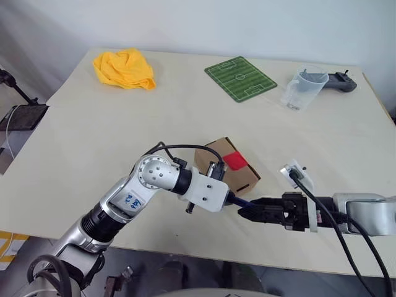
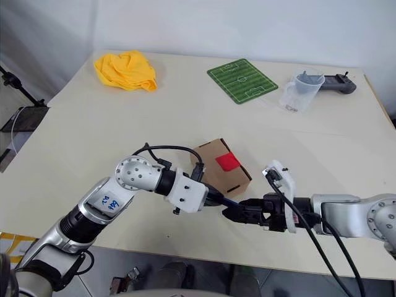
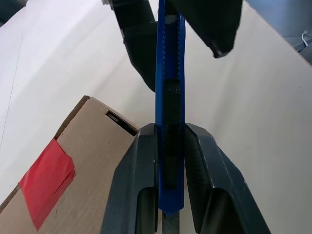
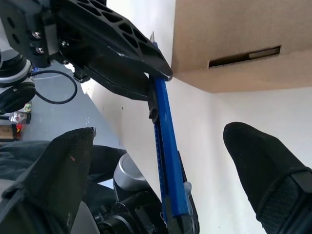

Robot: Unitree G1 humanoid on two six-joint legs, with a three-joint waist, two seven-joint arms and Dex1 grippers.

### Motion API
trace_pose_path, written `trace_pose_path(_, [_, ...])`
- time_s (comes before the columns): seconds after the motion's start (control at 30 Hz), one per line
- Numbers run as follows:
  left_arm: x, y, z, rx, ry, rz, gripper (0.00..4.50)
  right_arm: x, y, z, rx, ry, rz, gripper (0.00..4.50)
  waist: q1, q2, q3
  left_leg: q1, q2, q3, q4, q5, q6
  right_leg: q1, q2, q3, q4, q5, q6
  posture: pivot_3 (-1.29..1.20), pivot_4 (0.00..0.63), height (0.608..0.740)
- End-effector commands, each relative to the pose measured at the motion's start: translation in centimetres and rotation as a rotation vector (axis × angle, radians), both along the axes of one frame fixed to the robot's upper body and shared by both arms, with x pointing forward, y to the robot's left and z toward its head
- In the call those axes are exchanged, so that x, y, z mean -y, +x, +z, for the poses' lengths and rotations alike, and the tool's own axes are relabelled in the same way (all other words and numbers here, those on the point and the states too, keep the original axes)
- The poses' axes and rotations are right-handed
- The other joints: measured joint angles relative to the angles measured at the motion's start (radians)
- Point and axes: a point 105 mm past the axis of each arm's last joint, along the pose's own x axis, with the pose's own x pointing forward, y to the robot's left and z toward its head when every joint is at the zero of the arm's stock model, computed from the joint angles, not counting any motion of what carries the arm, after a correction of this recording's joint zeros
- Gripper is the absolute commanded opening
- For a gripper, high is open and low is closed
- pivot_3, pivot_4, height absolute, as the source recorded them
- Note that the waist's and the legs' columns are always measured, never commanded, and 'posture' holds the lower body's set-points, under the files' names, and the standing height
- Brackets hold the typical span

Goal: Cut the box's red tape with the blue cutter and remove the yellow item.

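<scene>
The robot's right gripper will take the blue cutter by its handle's rear end (image 4: 176, 204), so the blade stays free to cut the red tape.
The box (image 1: 212, 153), small brown cardboard, lies around the middle of the table with the red tape (image 1: 234, 161) on its top. My left gripper (image 3: 170, 127) is shut on the blue cutter (image 3: 169, 73), held just in front of the box and pointing right. My right gripper (image 4: 158, 131) is open, its two black fingers (image 3: 141, 48) straddling the cutter's far end without closing on it. In the head views both grippers meet at the cutter (image 1: 241, 202), right of the box's front corner. The yellow item is hidden.
A yellow cloth heap (image 1: 124, 68) lies at the far left. A green football-pitch mat (image 1: 240, 78), a clear measuring cup (image 1: 302, 88) and a dark handheld device (image 1: 339, 81) sit along the far side. The table's front edge (image 1: 185, 250) runs just below the arms.
</scene>
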Motion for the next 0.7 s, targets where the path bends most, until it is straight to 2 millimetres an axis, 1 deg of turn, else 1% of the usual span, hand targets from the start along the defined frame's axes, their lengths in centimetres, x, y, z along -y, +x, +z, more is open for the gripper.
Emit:
trace_pose_path(0.03, [0.2,-0.12,0.86,0.037,-0.014,-0.011,0.44,-0.27,0.38,0.41,0.006,0.022,-0.005,4.47,0.0,0.0,0.0,0.0,0.0,0.0,0.0,0.0,0.0,0.0,0.0,0.0,0.0,0.0,0.0,0.0,0.15,0.74])
trace_pose_path(0.27, [0.16,-0.2,0.7,0.035,-0.007,-0.003,0.44,-0.36,0.99,0.28,0.004,0.038,-0.033,4.47,0.0,0.0,0.0,-0.001,0.0,-0.001,0.0,0.0,0.0,0.0,0.0,-0.001,0.0,0.0,0.0,0.0,0.15,0.74])
trace_pose_path(0.33, [0.18,-0.16,0.74,0.035,-0.009,0.0,0.44,-0.4,0.95,0.19,0.001,0.038,-0.032,4.1,0.0,0.0,0.0,-0.001,0.0,-0.001,0.0,0.0,0.0,0.0,0.0,-0.001,0.0,0.0,0.0,0.0,0.15,0.74])
trace_pose_path(0.47, [0.31,-0.07,0.83,0.037,-0.012,0.004,0.44,-0.48,0.7,-0.11,-0.012,0.037,-0.026,2.91,0.0,0.0,0.0,-0.001,0.0,-0.002,0.0,0.0,0.0,0.0,0.0,-0.001,0.0,0.0,0.0,0.0,0.15,0.74])
trace_pose_path(0.7, [0.32,-0.04,0.88,0.038,-0.011,0.007,0.44,-0.63,0.87,-0.25,-0.015,0.045,-0.037,2.91,0.0,0.0,0.0,-0.001,0.0,-0.002,0.0,0.0,0.0,0.0,0.0,-0.001,0.0,0.0,0.0,0.0,0.15,0.74])
